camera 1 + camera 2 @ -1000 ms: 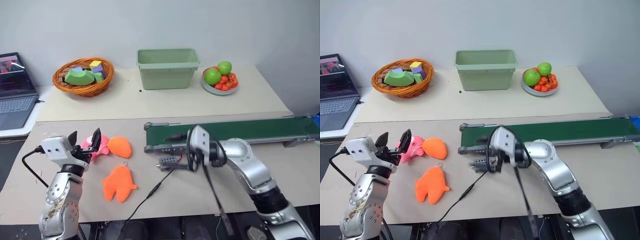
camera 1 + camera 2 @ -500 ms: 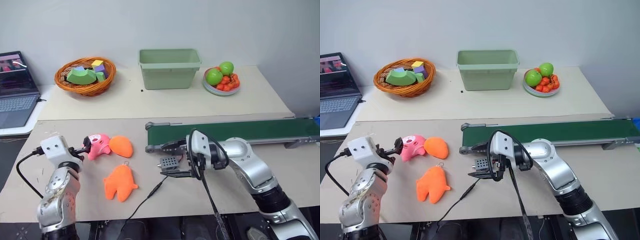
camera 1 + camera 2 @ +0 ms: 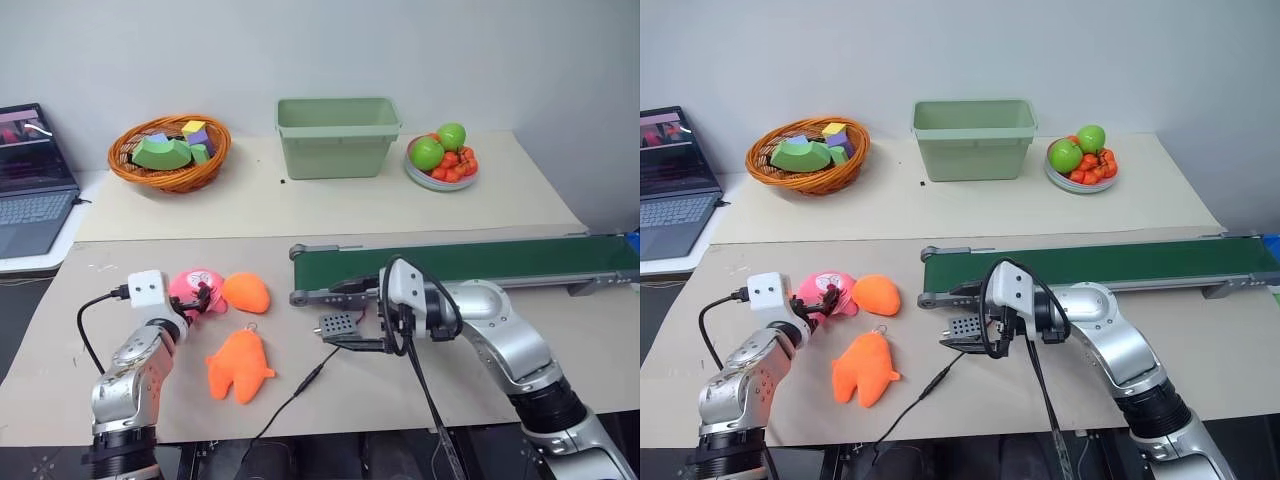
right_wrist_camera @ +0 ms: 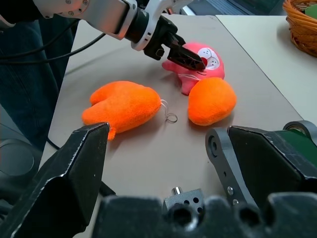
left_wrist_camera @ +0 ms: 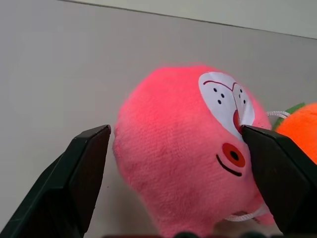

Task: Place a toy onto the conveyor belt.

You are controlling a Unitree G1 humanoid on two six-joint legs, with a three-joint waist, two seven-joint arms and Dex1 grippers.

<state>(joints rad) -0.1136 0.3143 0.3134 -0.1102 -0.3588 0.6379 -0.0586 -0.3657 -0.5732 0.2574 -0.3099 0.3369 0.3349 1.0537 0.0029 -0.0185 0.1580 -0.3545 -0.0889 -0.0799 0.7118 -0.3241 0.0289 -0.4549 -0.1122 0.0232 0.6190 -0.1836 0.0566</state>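
In the left wrist view my left gripper's fingers stand low on either side of the pink plush, so my left gripper closes on it next.
The toy [image 3: 193, 287], a pink plush figure with a white face patch, lies on the table at the left, beside an orange blob. My left gripper [image 5: 176, 131] is open and low over the table. The toy [image 5: 188, 148] sits between its two black fingers [image 5: 74, 178], with a small gap on the left side only. The conveyor belt [image 3: 470, 262], long and dark green in a grey frame, runs across the right half of the table. My right gripper [image 3: 345, 318] hangs open in front of the belt's left end, over a small grey perforated block [image 3: 337, 324].
An orange blob toy [image 3: 245, 292] touches the pink one, and an orange mitten toy [image 3: 238, 365] lies nearer me. A black cable [image 3: 300, 385] runs from the grey block to the table's front edge. At the back stand a wicker basket [image 3: 168, 152], a green bin [image 3: 338, 135], a fruit plate [image 3: 440, 155] and a laptop [image 3: 30, 180].
My left gripper has dropped and moved in from the left of the pink toy until its open fingers straddle it. The right arm has stayed in place.
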